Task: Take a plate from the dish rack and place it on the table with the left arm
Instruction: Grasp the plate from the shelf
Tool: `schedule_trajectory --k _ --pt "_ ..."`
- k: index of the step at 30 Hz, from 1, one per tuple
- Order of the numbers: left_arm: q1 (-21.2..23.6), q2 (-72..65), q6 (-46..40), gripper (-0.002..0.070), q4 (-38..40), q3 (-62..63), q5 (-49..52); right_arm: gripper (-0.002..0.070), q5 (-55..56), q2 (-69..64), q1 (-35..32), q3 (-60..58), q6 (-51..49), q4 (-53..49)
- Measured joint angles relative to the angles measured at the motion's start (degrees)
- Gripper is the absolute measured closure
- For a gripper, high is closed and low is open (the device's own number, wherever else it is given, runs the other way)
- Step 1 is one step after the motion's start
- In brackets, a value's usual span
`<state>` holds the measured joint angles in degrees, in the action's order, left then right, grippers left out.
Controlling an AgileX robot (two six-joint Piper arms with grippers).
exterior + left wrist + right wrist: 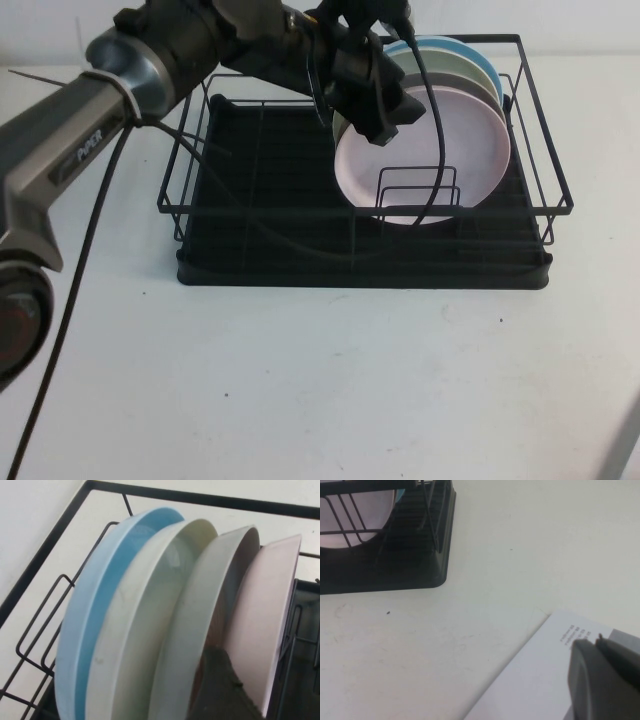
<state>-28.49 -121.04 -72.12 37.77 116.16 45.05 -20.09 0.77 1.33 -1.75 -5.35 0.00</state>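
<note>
The pink plate has the grey plate [462, 82] close behind it and wires in front of it, and the robot's left gripper needs to grab the pink plate by its upper side rim [346, 142] next.
The pale pink plate [440, 150] stands on edge at the front of a row of plates in the right half of the black wire dish rack [250, 270]. My left gripper [385, 120] is open over the plate's upper left rim, one jaw in front of it and one behind. In the left wrist view one finger [220, 690] sits between the pink plate [265, 620] and the grey plate [210, 605] behind it. The white table [320, 380] lies in front of the rack. My right gripper [600, 645] is shut and empty over a sheet of paper [535, 680].
Behind the pink plate stand a grey plate [480, 88], a pale green plate [470, 65] and a light blue plate [440, 45]. Upright wire dividers [415, 190] stand in front of the pink plate. The left arm's cable [80, 290] trails over the table.
</note>
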Motion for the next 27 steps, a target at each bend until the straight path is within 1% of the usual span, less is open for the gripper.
schedule_trajectory --k 11,13,14,15,17,18,19,20,27 --pt "-0.1 -3.6 -1.0 0.0307 0.7 0.1 -3.4 0.0694 0.0 0.0 0.0 0.0 0.0 0.0" --pt "-0.2 -4.1 -1.0 0.0317 0.7 0.1 -4.1 0.0694 0.0 0.0 0.0 0.0 0.0 0.0" --pt "-0.2 -4.2 -1.0 0.0333 0.7 0.1 -4.4 0.0694 0.0 0.0 0.0 0.0 0.0 0.0" --pt "-0.3 -4.4 -1.0 0.0367 0.7 0.1 -4.8 0.0694 0.0 0.0 0.0 0.0 0.0 0.0" --pt "-0.3 -4.5 -1.0 0.0464 0.7 0.1 -5.4 0.0694 0.0 0.0 0.0 0.0 0.0 0.0" --pt "-0.3 -4.5 -1.0 0.053 0.7 0.1 -5.6 0.0694 0.0 0.0 0.0 0.0 0.0 0.0" --pt "-0.3 -4.5 -1.5 0.0571 0.6 0.1 -5.6 0.0694 0.0 0.0 0.0 0.0 0.0 0.0" --pt "-0.3 -4.5 -2.0 0.0581 0.4 0.1 -5.5 0.0694 0.0 0.0 0.0 0.0 0.0 0.0" --pt "-0.4 -1.9 -2.4 0.0587 -2.8 0.1 -4.4 0.0694 0.0 0.0 0.0 0.0 0.0 0.0"
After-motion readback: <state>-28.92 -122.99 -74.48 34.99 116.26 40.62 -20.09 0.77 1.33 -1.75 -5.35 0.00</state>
